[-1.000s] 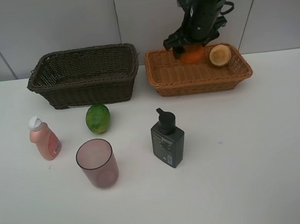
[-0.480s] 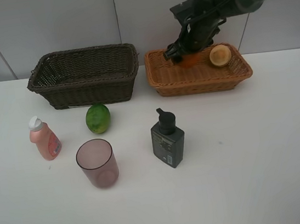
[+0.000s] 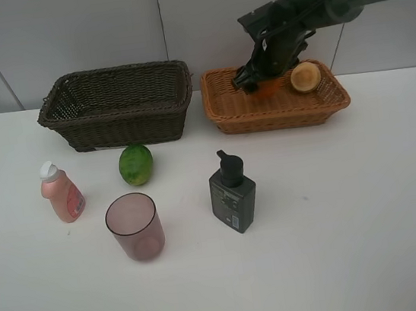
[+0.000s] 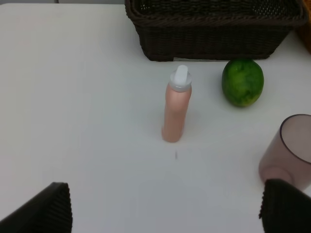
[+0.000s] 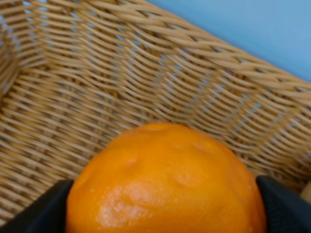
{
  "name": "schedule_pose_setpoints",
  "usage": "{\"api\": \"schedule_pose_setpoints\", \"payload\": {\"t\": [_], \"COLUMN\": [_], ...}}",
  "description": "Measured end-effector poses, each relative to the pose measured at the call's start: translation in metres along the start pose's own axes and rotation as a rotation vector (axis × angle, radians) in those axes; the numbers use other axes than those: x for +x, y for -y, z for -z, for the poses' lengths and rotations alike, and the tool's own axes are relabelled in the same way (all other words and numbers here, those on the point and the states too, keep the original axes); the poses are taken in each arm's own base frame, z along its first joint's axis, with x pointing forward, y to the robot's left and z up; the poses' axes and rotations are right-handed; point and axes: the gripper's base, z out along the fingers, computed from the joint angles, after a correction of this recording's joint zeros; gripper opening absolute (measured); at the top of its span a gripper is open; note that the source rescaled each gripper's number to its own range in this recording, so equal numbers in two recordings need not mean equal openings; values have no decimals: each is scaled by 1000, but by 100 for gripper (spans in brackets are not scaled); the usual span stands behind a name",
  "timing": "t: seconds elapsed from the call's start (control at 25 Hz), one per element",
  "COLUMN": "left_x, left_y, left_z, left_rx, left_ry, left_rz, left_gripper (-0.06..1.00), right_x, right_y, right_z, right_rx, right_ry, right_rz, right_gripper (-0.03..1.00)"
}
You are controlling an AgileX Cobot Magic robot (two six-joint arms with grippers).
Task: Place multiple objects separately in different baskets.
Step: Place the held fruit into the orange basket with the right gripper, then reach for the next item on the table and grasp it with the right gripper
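Observation:
My right gripper releases the orange next, since the orange sits low inside the tan basket, close beside the basket's woven side, and would rest in the basket.
My right gripper is shut on the orange, low inside the light orange-tan basket. The right wrist view shows the orange filling the gap between both fingers, with the basket's woven wall close behind. A peach-like fruit lies in the same basket. My left gripper is open, hovering over the table near the pink bottle, the green fruit and the mauve cup. The dark basket holds nothing that I can see.
On the white table stand the pink bottle, green fruit, cup and dark pump bottle, spread in front of the baskets. The left arm is outside the exterior view.
The right arm has lowered and tilted, carrying the orange down into the light basket. Everything on the table stays where it was.

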Motion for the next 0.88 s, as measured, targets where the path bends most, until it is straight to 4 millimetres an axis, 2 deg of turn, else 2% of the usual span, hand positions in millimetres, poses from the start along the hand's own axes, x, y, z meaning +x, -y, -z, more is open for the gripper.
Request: {"api": "schedule_pose_setpoints", "payload": {"t": [0.4, 0.68, 0.88], "left_x": [0, 0, 0], "left_y": [0, 0, 0], "left_z": [0, 0, 0], "left_rx": [0, 0, 0], "left_ry": [0, 0, 0], "left_rz": [0, 0, 0], "left_gripper": [100, 100, 100], "right_x": [1, 2, 3], "right_y": [2, 2, 3], "right_z": [0, 0, 0], "right_rx": [18, 20, 23], "right_ry": [-10, -20, -35], "right_rz": [7, -1, -5], "right_gripper": [72, 85, 86]}}
